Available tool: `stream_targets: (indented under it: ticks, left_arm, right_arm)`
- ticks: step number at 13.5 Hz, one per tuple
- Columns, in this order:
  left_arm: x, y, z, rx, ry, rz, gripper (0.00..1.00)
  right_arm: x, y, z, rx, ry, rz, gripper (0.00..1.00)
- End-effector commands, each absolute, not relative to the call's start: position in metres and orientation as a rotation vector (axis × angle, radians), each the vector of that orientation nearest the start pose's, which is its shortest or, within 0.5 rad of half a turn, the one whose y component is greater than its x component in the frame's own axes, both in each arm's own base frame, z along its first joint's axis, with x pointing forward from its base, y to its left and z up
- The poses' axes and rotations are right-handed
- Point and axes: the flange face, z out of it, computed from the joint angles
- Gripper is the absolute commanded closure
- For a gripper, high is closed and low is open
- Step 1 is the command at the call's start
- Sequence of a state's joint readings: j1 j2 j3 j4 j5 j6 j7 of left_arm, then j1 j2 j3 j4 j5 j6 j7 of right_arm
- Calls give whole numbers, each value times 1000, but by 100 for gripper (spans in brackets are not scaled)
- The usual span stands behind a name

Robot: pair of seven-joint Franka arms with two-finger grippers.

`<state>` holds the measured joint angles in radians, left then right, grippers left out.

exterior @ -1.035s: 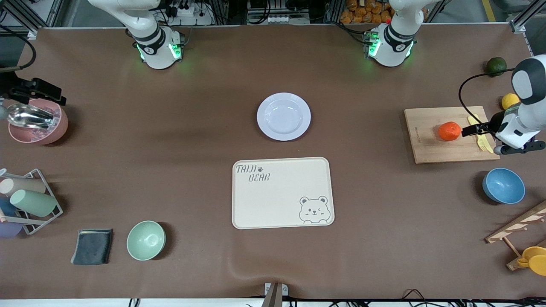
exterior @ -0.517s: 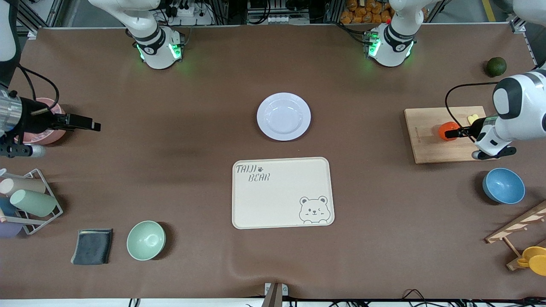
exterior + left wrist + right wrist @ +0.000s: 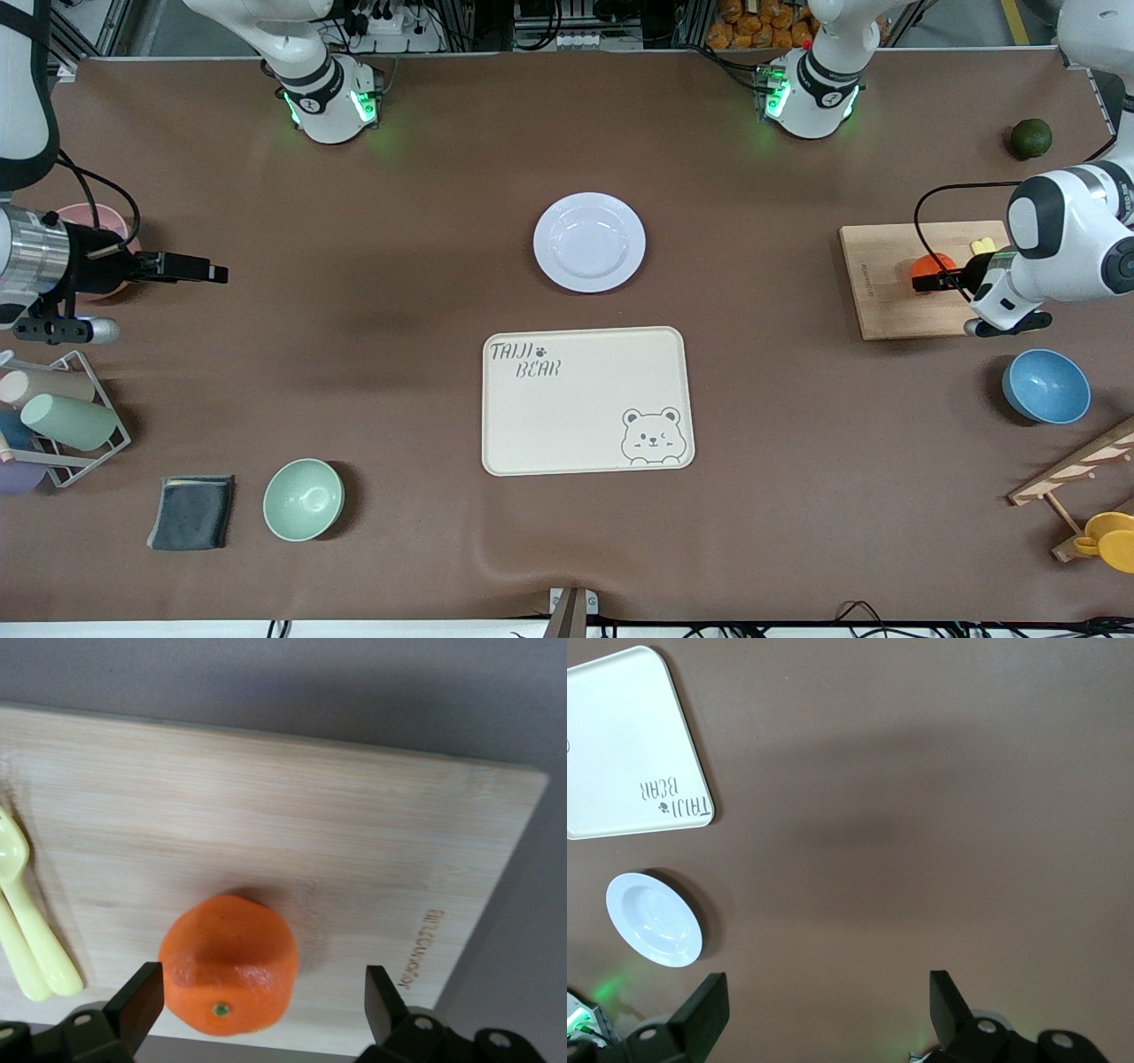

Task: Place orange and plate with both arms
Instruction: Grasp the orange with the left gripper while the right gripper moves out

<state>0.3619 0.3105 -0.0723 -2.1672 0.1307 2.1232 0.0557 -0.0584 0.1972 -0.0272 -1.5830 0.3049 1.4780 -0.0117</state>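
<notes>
The orange (image 3: 930, 262) (image 3: 230, 964) is below my left gripper's fingers, so it isn't time to close yet. My left gripper needs to come down first and then close on the orange.
The orange (image 3: 930, 262) lies on a wooden cutting board (image 3: 890, 297) toward the left arm's end of the table. My left gripper (image 3: 923, 282) is open over it and partly hides it. In the left wrist view the orange (image 3: 230, 964) sits between the spread fingers, close to one fingertip (image 3: 142, 999), and my left gripper (image 3: 261, 1005) holds nothing. The plate (image 3: 589, 242) rests empty at the table's middle, farther from the front camera than the bear tray (image 3: 585, 400). My right gripper (image 3: 215, 272) is open and empty over bare table toward the right arm's end; its wrist view shows the plate (image 3: 654, 920) some way off.
Pale yellow utensils (image 3: 22, 912) lie on the board beside the orange. A dark green fruit (image 3: 1031, 138), a blue bowl (image 3: 1045, 385) and a wooden rack (image 3: 1076, 470) are at the left arm's end. A pink bowl (image 3: 93, 215), cup rack (image 3: 53, 416), grey cloth (image 3: 192, 511) and mint bowl (image 3: 303, 499) are at the right arm's end.
My left gripper has moved in over the orange, which now shows only in part. My right gripper has left the pink bowl and moved toward the table's middle.
</notes>
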Motion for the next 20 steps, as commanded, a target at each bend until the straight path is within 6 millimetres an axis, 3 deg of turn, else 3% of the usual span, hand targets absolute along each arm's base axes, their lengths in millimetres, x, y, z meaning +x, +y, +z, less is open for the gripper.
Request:
stream_targets:
  ticks: [1, 2, 5, 10, 15, 16, 17, 18, 19, 20]
  left_arm:
    - [498, 151, 221, -2983, -205, 551, 0]
    - [497, 150, 220, -2960, -222, 551, 0]
    - [494, 147, 213, -2951, -227, 571, 0]
    - [492, 149, 201, -2942, -208, 597, 0]
    - [491, 149, 183, -2932, -178, 624, 0]
    - [491, 148, 180, -2931, -179, 632, 11]
    - [490, 148, 177, -2928, -194, 638, 53]
    - [491, 148, 177, -2929, -200, 637, 78]
    - [493, 146, 179, -2936, -201, 631, 94]
    - [496, 140, 182, -2941, -186, 622, 97]
  right_arm:
    - [588, -17, 498, -2721, 164, 428, 0]
    - [585, -23, 484, -2666, 190, 450, 0]
    - [581, -31, 470, -2557, 246, 459, 0]
    - [571, -24, 430, -2451, 318, 495, 0]
    - [557, -14, 403, -2356, 380, 513, 0]
    - [552, -10, 392, -2348, 399, 520, 0]
    - [548, 4, 391, -2326, 396, 511, 0]
    - [546, 14, 387, -2322, 398, 502, 0]
    - [548, 12, 382, -2328, 417, 483, 0]
    - [550, 12, 380, -2333, 422, 472, 0]
